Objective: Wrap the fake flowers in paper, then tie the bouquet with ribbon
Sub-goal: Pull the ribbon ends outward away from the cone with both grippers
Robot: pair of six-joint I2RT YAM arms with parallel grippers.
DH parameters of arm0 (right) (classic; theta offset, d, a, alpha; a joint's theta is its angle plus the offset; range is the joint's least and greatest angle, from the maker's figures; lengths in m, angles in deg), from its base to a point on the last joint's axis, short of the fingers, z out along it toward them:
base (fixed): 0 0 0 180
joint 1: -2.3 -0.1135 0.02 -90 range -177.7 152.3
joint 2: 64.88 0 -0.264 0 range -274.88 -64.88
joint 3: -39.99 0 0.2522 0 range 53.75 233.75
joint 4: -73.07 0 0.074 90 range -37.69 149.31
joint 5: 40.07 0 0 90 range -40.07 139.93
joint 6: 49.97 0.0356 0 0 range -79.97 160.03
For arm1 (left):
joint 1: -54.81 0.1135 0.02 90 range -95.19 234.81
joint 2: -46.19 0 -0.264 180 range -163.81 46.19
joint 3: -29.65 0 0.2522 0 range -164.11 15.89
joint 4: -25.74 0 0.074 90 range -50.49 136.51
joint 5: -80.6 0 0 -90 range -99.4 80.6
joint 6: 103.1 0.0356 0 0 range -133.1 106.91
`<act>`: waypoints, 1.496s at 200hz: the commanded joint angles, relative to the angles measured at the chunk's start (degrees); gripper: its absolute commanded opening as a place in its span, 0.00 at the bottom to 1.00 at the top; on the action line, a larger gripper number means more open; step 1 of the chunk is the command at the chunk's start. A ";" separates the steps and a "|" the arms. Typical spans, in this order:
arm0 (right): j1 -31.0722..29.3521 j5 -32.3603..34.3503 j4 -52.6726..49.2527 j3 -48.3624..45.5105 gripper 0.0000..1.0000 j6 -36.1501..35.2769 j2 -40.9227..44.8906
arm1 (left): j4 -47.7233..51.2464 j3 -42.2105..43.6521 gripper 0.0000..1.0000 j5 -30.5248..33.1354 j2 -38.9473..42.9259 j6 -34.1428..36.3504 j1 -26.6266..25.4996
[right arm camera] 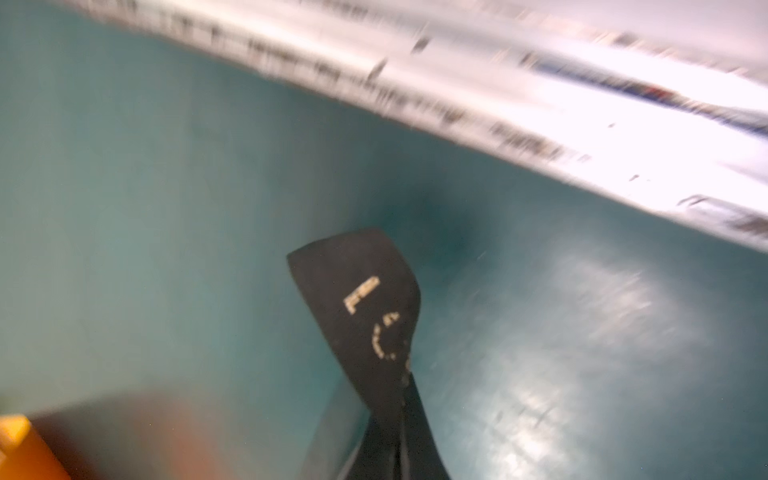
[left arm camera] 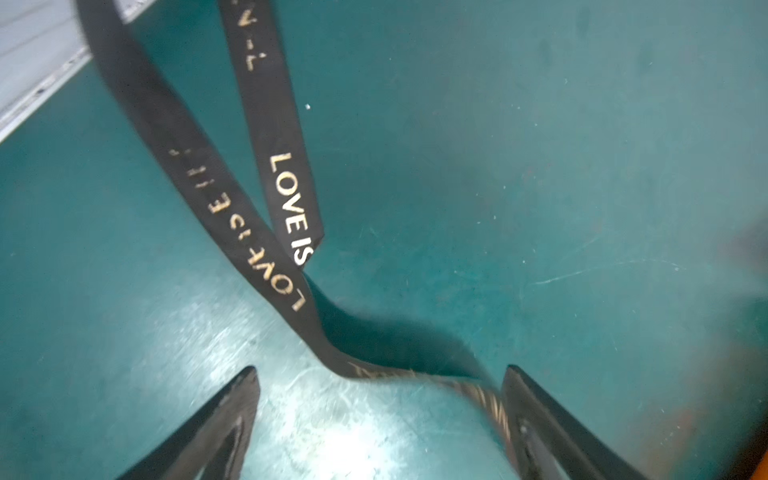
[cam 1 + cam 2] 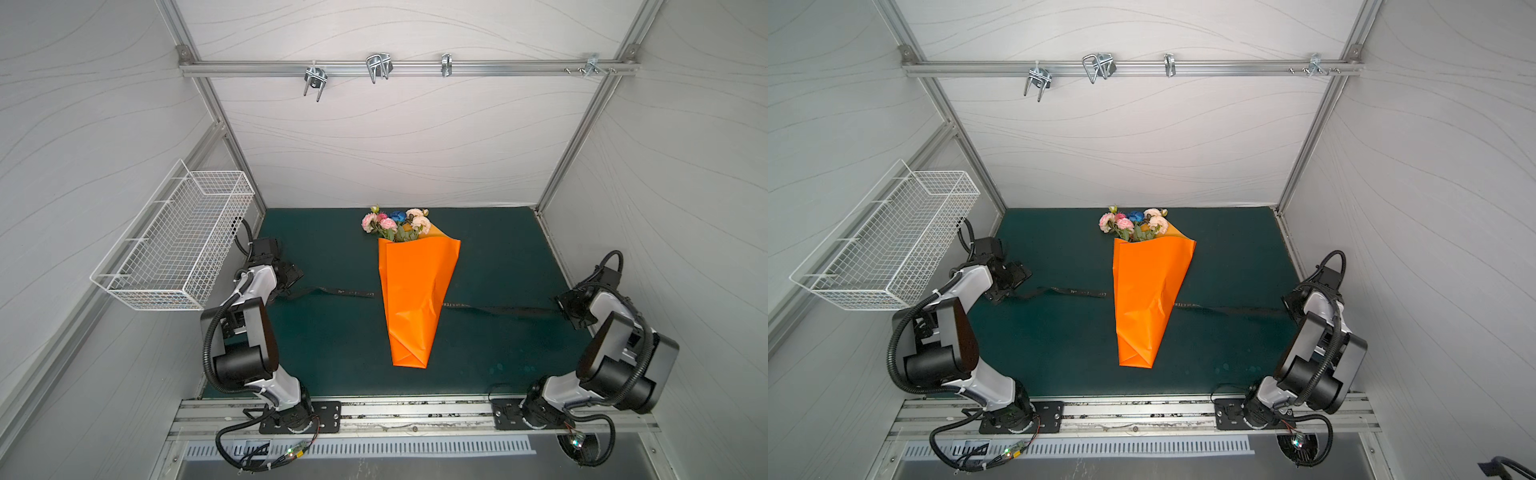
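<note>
The bouquet is to be tied, so my left gripper should next grab the black ribbon (image 3: 336, 292) near its outer end. The orange cone stays free.
The bouquet of fake flowers (image 3: 395, 223) (image 3: 1133, 223) lies on the green mat, its pink, peach and blue blossoms sticking out of an orange paper cone (image 3: 415, 299) (image 3: 1148, 299). A black printed ribbon (image 3: 336, 292) (image 3: 1075, 291) passes under the cone and runs out to both sides. My left gripper (image 3: 286, 291) (image 2: 380, 368) stands open over the ribbon's left end. The ribbon (image 2: 199, 178) curls between its fingers and touches one of them. My right gripper (image 3: 567, 309) (image 1: 405, 399) is shut on the ribbon's right end (image 1: 357, 282).
A white wire basket (image 3: 174, 245) hangs on the left wall, close above my left arm. Metal hooks (image 3: 378, 66) hang from the rear rail. An aluminium rail (image 3: 395, 415) borders the mat's front edge. Walls close in both sides.
</note>
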 commanded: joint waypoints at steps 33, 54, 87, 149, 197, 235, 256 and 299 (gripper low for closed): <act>0.56 -0.09 3.20 7.88 0.00 2.60 -3.44 | 4.94 -8.85 0.85 0.13 -6.86 2.08 4.52; 0.43 -3.42 4.86 10.48 0.00 2.81 -6.40 | 4.47 -9.64 0.81 -0.92 -8.84 1.82 6.09; 0.03 -4.40 5.48 11.16 0.00 2.59 -7.15 | 4.86 -11.53 0.73 -1.82 -11.48 1.73 6.87; -0.10 -5.33 6.32 10.89 0.00 2.51 -7.80 | 8.38 -12.05 0.76 10.68 -10.44 0.00 7.20; -0.61 -6.25 6.96 11.11 0.00 2.46 -9.23 | 3.58 -5.20 0.75 20.04 -3.98 -5.81 7.26; -1.11 -6.64 6.98 11.07 0.00 2.53 -9.37 | -3.53 -0.57 0.74 20.39 -5.00 -12.16 7.67; -1.16 -6.63 6.94 10.76 0.00 2.45 -9.43 | -5.68 -1.01 0.75 16.68 -7.48 -15.09 8.23; -1.10 -7.40 7.11 10.93 0.00 2.37 -9.49 | -6.12 -2.56 0.72 10.73 -11.63 -21.89 9.58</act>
